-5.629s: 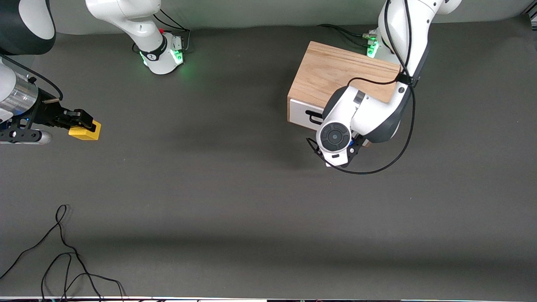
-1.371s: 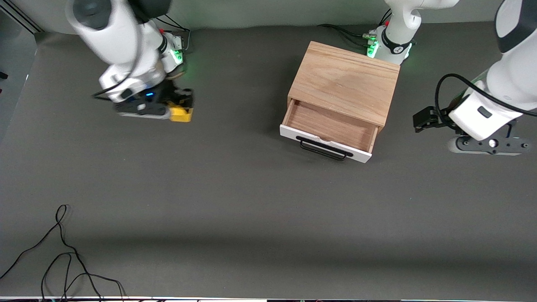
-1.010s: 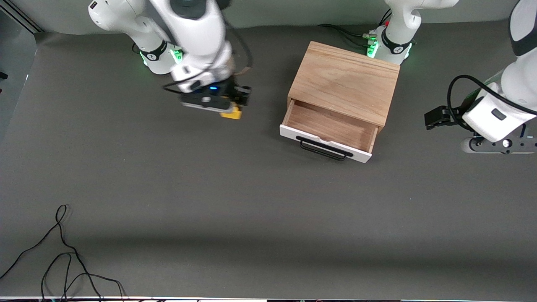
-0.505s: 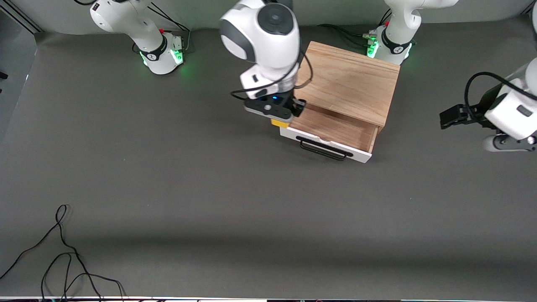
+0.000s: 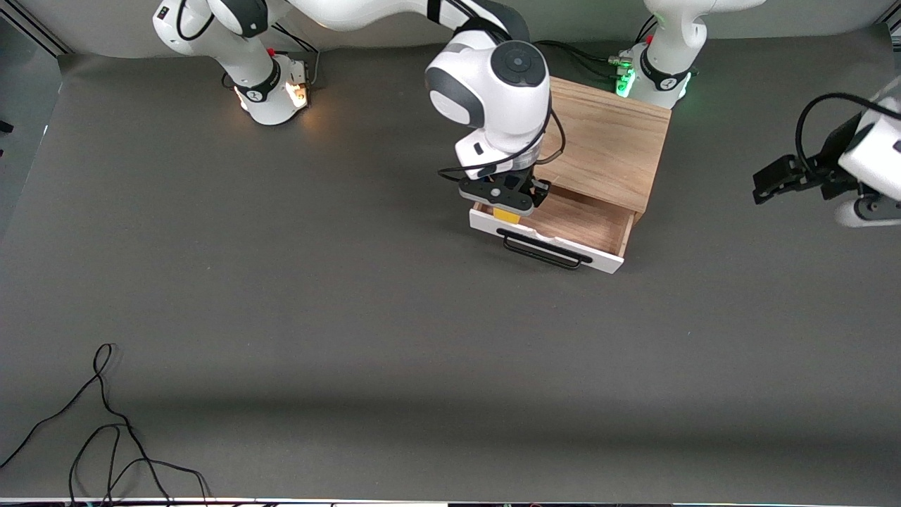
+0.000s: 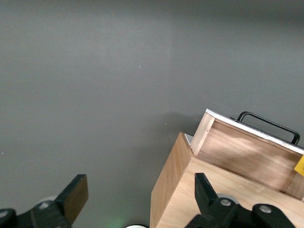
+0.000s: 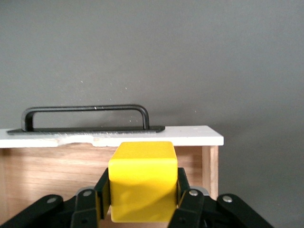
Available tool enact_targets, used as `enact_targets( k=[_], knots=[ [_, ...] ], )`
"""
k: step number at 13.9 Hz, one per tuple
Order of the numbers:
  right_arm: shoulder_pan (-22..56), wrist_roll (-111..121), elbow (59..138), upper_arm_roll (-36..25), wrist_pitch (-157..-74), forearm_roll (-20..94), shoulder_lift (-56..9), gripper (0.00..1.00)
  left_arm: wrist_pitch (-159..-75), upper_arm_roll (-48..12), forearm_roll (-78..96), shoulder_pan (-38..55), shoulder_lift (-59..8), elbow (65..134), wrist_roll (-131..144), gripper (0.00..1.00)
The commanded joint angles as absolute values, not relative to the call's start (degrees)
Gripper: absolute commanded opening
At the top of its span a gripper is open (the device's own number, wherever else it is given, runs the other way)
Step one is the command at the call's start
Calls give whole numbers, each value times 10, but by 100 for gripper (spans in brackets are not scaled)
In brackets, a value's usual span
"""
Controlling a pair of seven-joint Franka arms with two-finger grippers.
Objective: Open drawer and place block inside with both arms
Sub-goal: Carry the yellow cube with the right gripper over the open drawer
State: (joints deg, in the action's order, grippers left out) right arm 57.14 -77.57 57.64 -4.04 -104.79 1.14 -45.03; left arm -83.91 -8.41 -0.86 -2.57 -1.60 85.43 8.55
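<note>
The yellow block's lower end (image 5: 507, 217) (image 7: 146, 151) is above the drawer's bottom and overlaps the rim of the drawer's white front. My right gripper should lower the block to the drawer's bottom before it lets go.
The drawer (image 5: 563, 224) stands pulled open from the oak cabinet (image 5: 605, 148), its white front (image 5: 542, 244) and black bar handle (image 5: 542, 252) facing the front camera. My right gripper (image 5: 508, 209) is shut on the yellow block (image 5: 506, 215) and holds it over the drawer's open interior, at the end toward the right arm. In the right wrist view the block (image 7: 142, 180) sits between the fingers (image 7: 185, 199) above the wood floor, just inside the white front (image 7: 114, 137). My left gripper (image 5: 771, 182) is open and empty, up in the air off the cabinet's left-arm end.
A loose black cable (image 5: 105, 429) lies on the table near the front camera at the right arm's end. The arm bases (image 5: 271, 91) (image 5: 651, 74) stand along the table's back edge. The left wrist view shows the cabinet corner (image 6: 185, 190) and drawer (image 6: 247, 152).
My right gripper has carried the block from the right arm's end across the table to over the open drawer. The left arm has drawn away from the cabinet.
</note>
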Motion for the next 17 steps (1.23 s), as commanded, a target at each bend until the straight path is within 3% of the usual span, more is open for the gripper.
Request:
enact_targets(
  k=[1,4,13,14,15,16,17],
  knots=[
    [577,-792,552,-46,-1054,7,-482,24,-848,-84,-6,-36,11,890,76,100],
    [587,-793,557,-46,-1074,7,-499,24,-833,-85,9,-33,-22,870,14,100],
    [587,-791,558,-46,-1077,7,-512,24,-845,-70,1,-33,-23,863,11,100],
    [587,-792,558,-46,-1077,7,-512,29,-845,-70,1,-33,-23,863,12,100],
    [587,-794,558,-46,-1077,7,-512,55,-845,-70,-1,-33,-23,864,12,100],
    [586,-792,558,-47,-1077,7,-512,98,-845,-70,-1,-33,-20,867,12,100],
    [587,-791,558,-47,-1077,7,-511,100,-846,-70,-1,-32,-19,867,12,100]
  ],
)
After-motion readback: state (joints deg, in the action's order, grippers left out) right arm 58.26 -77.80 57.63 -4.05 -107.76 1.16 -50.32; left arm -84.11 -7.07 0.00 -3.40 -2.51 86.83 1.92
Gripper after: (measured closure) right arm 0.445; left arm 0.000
